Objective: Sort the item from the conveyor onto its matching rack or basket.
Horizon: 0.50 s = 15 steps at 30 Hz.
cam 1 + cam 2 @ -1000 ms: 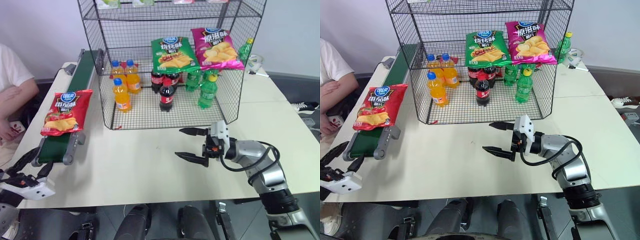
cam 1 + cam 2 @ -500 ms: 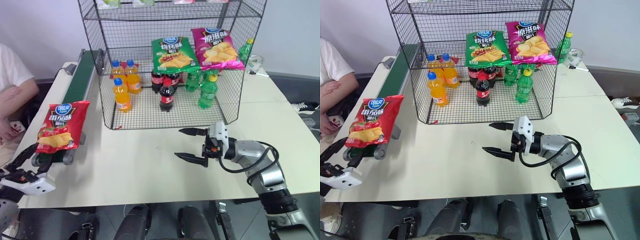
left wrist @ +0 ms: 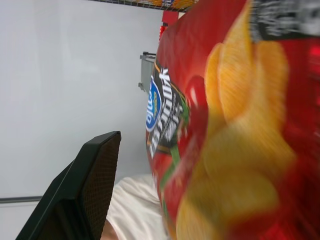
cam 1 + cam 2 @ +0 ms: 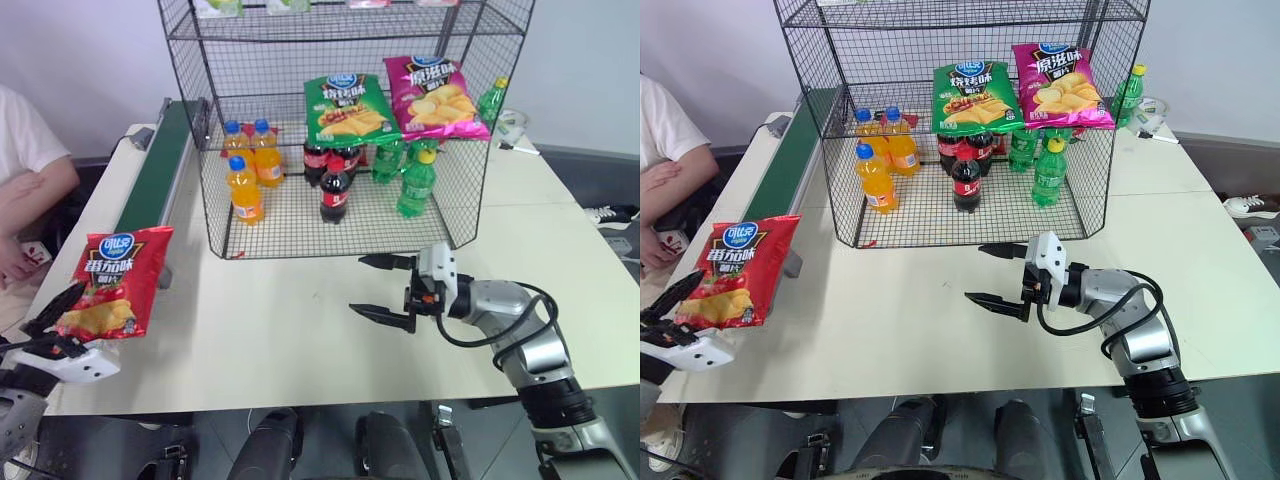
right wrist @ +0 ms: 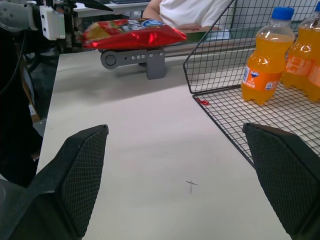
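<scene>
The red chip bag has one finger above its lower part (image 4: 104, 318) (image 3: 227, 195), which hides the other finger, so my left gripper needs to close. Closing now would hold the bag.
The item, a shiny red chip bag (image 4: 113, 280), hangs past the near end of the conveyor (image 4: 160, 165), whose dark green belt runs back along the table's left side. My left gripper (image 4: 62, 320) is open just below that end, and the bag's lower part lies against its fingers (image 3: 85, 190) without being clamped. In the right wrist view the bag (image 5: 132, 32) lies flat over the belt's end roller (image 5: 132, 57). My right gripper (image 4: 358, 285) is open and empty, held level over the table in front of the rack (image 4: 215, 215), a tall black wire shelf unit.
A green bag (image 4: 346, 105) and a magenta bag (image 4: 435, 95) hang on the rack above orange (image 4: 244, 190), cola (image 4: 333, 193) and green bottles (image 4: 414, 185). A seated person's arm (image 4: 30, 195) is at the far left. A green bottle (image 4: 490, 100) stands behind the rack.
The red bag has ridden down the belt to its near end and now tips over it against my left gripper. My right arm has kept still.
</scene>
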{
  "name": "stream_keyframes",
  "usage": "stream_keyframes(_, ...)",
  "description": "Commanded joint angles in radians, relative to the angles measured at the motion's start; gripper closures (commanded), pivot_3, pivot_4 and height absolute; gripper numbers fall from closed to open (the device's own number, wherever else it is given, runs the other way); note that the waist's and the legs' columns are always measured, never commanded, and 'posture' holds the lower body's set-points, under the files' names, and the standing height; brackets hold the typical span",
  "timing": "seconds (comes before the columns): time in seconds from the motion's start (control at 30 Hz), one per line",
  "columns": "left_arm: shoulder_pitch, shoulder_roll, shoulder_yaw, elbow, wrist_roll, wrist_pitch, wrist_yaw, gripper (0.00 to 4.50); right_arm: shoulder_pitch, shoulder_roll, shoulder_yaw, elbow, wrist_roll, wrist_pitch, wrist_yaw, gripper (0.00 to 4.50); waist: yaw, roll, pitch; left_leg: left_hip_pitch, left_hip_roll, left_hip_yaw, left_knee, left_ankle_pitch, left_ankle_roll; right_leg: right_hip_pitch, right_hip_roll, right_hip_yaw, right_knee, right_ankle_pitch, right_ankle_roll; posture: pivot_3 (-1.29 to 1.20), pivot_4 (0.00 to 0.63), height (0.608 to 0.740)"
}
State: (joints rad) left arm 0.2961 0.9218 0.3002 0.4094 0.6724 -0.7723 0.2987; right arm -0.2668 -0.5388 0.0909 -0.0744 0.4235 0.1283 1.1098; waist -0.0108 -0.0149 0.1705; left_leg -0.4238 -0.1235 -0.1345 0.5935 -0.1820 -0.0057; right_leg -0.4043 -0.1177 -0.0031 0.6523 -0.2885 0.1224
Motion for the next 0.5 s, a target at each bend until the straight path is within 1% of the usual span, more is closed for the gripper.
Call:
stream_keyframes(0.03, -0.013, 0.015, -0.007, -0.002, -0.081, -0.008, -0.045, 0.7, -0.014, 0.003, -0.023, -0.004, 0.002, -0.024, -0.001, 0.0, 0.0, 0.0, 0.0, 0.0, 0.0, 0.0, 0.0, 0.0, 0.0, 0.0, 0.0, 0.0, 0.0, 0.0, 0.0, 0.0, 0.15, 0.74)
stream_keyframes(0.07, -0.016, 0.012, -0.01, -0.002, -0.103, -0.002, -0.066, 1.19, -0.015, 0.003, -0.024, -0.003, 0.001, -0.025, -0.001, 0.0, 0.0, 0.0, 0.0, 0.0, 0.0, 0.0, 0.0, 0.0, 0.0, 0.0, 0.0, 0.0, 0.0, 0.0, 0.0, 0.0, 0.15, 0.74)
stream_keyframes(0.1, -0.02, 0.01, -0.01, -0.007, -0.113, 0.0, -0.073, 1.48, -0.015, 0.002, -0.026, -0.002, 0.002, -0.024, 0.0, 0.0, 0.0, 0.0, 0.0, 0.0, 0.0, 0.0, 0.0, 0.0, 0.0, 0.0, 0.0, 0.0, 0.001, 0.0, 0.0, 0.0, 0.15, 0.74)
stream_keyframes(0.17, -0.025, 0.012, -0.01, -0.016, -0.113, 0.008, -0.08, 2.41, -0.017, 0.003, -0.029, 0.002, -0.001, -0.03, -0.003, 0.0, 0.0, 0.0, 0.0, 0.0, 0.0, 0.0, 0.0, 0.0, 0.0, 0.0, 0.0, 0.0, 0.001, 0.0, 0.0, 0.0, 0.15, 0.74)
stream_keyframes(0.2, -0.027, 0.011, -0.006, -0.021, -0.11, 0.013, -0.077, 3.0, -0.017, 0.004, -0.029, 0.004, -0.002, -0.033, -0.003, 0.0, 0.0, 0.0, 0.0, 0.0, 0.0, 0.0, 0.0, 0.0, 0.0, 0.0, 0.0, 0.0, 0.001, 0.0, 0.0, 0.0, 0.15, 0.74)
stream_keyframes(0.23, -0.029, 0.011, -0.006, -0.023, -0.114, 0.017, -0.084, 3.42, -0.018, 0.003, -0.029, 0.007, -0.005, -0.037, -0.003, 0.0, 0.0, 0.0, 0.0, 0.0, 0.0, 0.0, 0.0, 0.0, 0.0, 0.0, 0.0, 0.0, 0.001, 0.0, 0.0, 0.0, 0.15, 0.74)
stream_keyframes(0.3, -0.035, 0.011, -0.004, -0.03, -0.123, 0.022, -0.092, 4.45, -0.019, 0.003, -0.028, 0.011, -0.007, -0.043, -0.003, 0.0, 0.0, 0.0, 0.0, 0.0, 0.0, 0.0, 0.0, 0.0, 0.0, 0.0, 0.0, 0.0, 0.001, 0.0, 0.0, 0.0, 0.15, 0.74)
stream_keyframes(0.4, -0.038, 0.011, -0.003, -0.04, -0.129, 0.029, -0.098, 4.45, -0.022, 0.005, -0.029, 0.016, -0.007, -0.049, -0.005, 0.0, 0.0, 0.0, 0.0, 0.0, 0.0, 0.0, 0.0, 0.0, 0.0, 0.0, 0.0, 0.0, 0.001, 0.0, 0.0, 0.0, 0.15, 0.74)
stream_keyframes(0.5, -0.047, 0.004, 0.026, -0.093, -0.171, 0.048, -0.117, 4.45, -0.027, 0.009, -0.038, 0.027, -0.021, -0.082, -0.019, 0.0, 0.0, 0.0, 0.0, 0.0, 0.0, 0.0, 0.001, 0.0, 0.0, 0.0, 0.0, 0.0, 0.001, 0.0, 0.0, 0.0, 0.15, 0.74)
